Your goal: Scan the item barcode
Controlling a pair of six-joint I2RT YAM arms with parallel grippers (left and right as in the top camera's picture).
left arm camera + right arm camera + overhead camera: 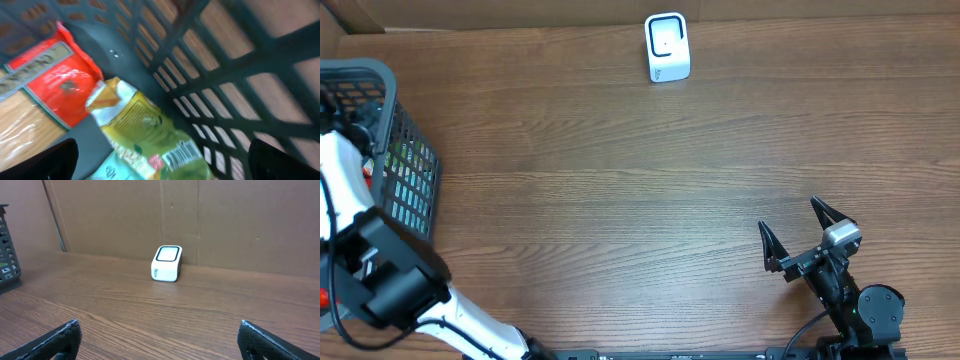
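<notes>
The robot's left gripper should go to the yellow-green drink carton and grab it by its two long sides, so the carton's barcode side stays uncovered and can be scanned.
In the left wrist view a yellow-green drink carton lies inside the dark basket, its barcode facing up. Beside it are a red packet and a teal packet. My left gripper hovers open just above the drink carton, its fingers to either side and holding nothing. The white scanner stands at the far middle of the table, also ahead in the right wrist view as the scanner. My right gripper rests open and empty at the near right.
The basket stands at the table's left edge, with my left arm reaching down into it. A cardboard wall runs behind the scanner. Bare wood table lies between basket, scanner and right arm.
</notes>
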